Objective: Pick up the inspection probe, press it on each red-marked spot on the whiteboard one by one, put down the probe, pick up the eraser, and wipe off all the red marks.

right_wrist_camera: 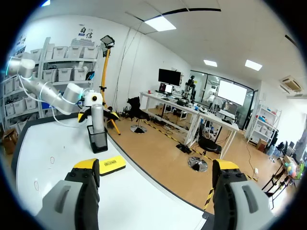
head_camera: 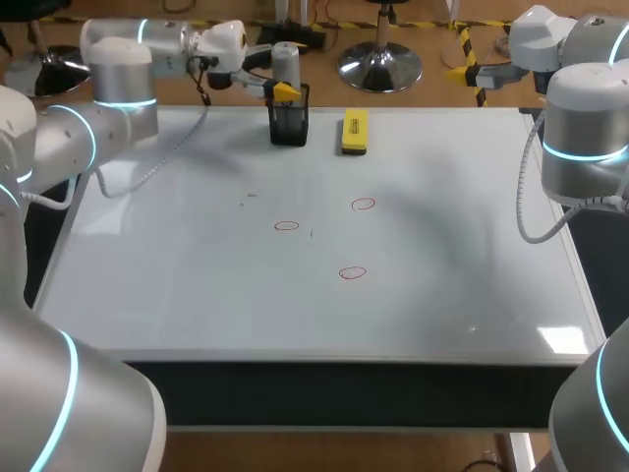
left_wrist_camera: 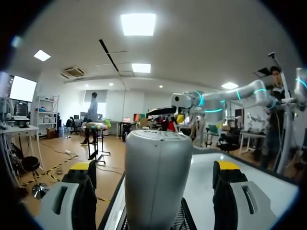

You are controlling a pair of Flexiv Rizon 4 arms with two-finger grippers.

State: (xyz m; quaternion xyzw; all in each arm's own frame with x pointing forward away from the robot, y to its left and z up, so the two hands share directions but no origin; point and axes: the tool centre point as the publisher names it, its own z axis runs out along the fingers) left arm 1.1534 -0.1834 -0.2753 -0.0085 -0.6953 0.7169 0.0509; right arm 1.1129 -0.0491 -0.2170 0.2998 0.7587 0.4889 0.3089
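Note:
My left gripper takes hold of the probe by its upper part (head_camera: 286, 61) (left_wrist_camera: 157, 158) next. That leaves the probe's lower end free to press the red-marked spots.
A grey cylindrical probe (head_camera: 285, 62) stands upright in a black mesh holder (head_camera: 289, 125) at the whiteboard's far edge. My left gripper (head_camera: 279, 88) is open and straddles the probe (left_wrist_camera: 156, 177); a gap shows between the probe and each of its fingers (left_wrist_camera: 81, 179). A yellow eraser (head_camera: 355, 132) lies just right of the holder. Three red circles (head_camera: 286, 226) (head_camera: 364, 205) (head_camera: 353, 272) are drawn mid-board. My right gripper (right_wrist_camera: 156, 170) hangs open and empty off the board's far right corner, with the probe (right_wrist_camera: 97, 115), holder (right_wrist_camera: 98, 139) and eraser (right_wrist_camera: 109, 165) ahead of it.
The whiteboard (head_camera: 442, 285) covers nearly the whole tabletop. My left arm's cable (head_camera: 157, 162) hangs over the board's far left part. The right arm's forearm and hose (head_camera: 536, 221) hang over the board's right edge.

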